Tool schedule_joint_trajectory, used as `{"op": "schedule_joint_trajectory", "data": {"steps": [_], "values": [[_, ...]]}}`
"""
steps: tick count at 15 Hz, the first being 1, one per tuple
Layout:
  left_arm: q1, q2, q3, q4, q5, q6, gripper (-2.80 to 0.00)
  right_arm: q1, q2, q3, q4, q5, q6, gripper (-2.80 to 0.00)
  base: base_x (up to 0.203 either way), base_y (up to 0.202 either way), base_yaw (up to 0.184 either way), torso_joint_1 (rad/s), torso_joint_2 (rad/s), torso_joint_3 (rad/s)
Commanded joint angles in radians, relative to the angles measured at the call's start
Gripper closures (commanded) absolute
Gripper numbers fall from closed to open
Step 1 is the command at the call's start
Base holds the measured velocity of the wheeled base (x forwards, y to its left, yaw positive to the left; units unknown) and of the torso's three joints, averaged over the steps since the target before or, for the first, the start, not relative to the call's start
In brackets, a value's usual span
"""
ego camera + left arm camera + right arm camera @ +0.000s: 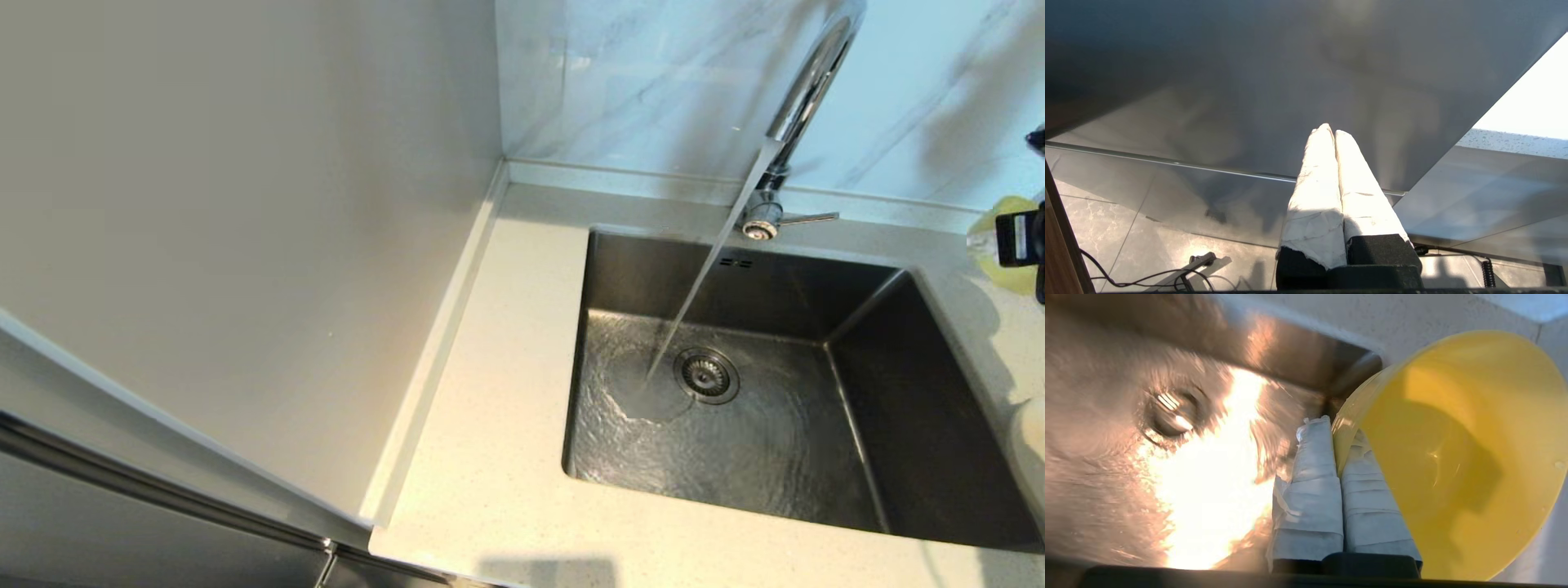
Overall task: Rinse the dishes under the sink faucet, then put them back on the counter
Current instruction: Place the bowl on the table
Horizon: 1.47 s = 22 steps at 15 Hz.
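Observation:
My right gripper should keep holding the pale yellow bowl [992, 245] and lower it about 9 cm until the bottom of the bowl rests flat on the counter, because the bowl is tilted above its shadow and it's too early to let go.
Water runs from the chrome gooseneck faucet [808, 90] into the steel sink [922, 392], landing just left of the round drain [706, 374]. My right gripper [1020, 237] hangs over the counter at the sink's far right corner, shut on the rim of the pale yellow bowl [992, 245]. In the right wrist view the gripper [1337, 428] pinches the wall of the tilted bowl [1461, 449], one finger inside and one outside. My left gripper [1331, 130] is shut and holds nothing, parked by the grey panel, higher than the counter and out of the head view.
The speckled counter [506, 367] runs along the sink's left and front, with a raised rim at the walls. The faucet's thin lever [812, 217] points right. A white rounded edge [1030, 441] shows at the right border; I cannot tell if it is the plate.

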Motion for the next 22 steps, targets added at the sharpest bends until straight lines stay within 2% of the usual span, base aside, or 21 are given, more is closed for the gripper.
{"op": "schedule_joint_trajectory", "data": {"steps": [1,3,8,16,19,20,21,22], "values": [[0.0,0.0,0.0,-0.001,0.0,0.0,0.0,-0.008,0.082,-0.012,0.0,-0.01,-0.116,0.0,0.0,0.0,0.0,0.0,0.0,0.0],[0.0,0.0,0.0,0.0,0.0,0.0,0.0,-0.029,0.129,-0.049,0.002,-0.037,-0.127,0.0,0.0,0.0,0.0,0.0,0.0,0.0],[0.0,0.0,0.0,-0.001,0.0,0.0,0.0,-0.065,0.172,-0.043,0.008,-0.068,-0.127,0.0,0.0,0.0,0.0,0.0,0.0,0.0],[0.0,0.0,0.0,-0.001,0.0,0.0,0.0,-0.074,0.237,-0.057,0.005,-0.074,-0.109,0.0,0.0,0.0,0.0,0.0,0.0,0.0],[0.0,0.0,0.0,-0.001,0.0,0.0,0.0,-0.075,0.247,-0.065,0.005,-0.089,-0.074,0.0,0.0,0.0,0.0,0.0,0.0,0.0],[0.0,0.0,0.0,-0.001,0.0,0.0,0.0,-0.075,0.247,-0.066,0.003,-0.09,-0.066,-2.6,0.0,0.0,0.0,0.0,0.0,0.0],[0.0,0.0,0.0,-0.001,0.0,0.0,0.0,-0.075,0.244,-0.067,0.0,-0.09,-0.048,-2.8,0.0,0.0,0.0,0.0,0.0,0.0],[0.0,0.0,0.0,-0.001,0.0,0.0,0.0,-0.075,0.233,-0.072,-0.002,-0.088,-0.032,-2.8,0.0,0.0,0.0,0.0,0.0,0.0]]}}
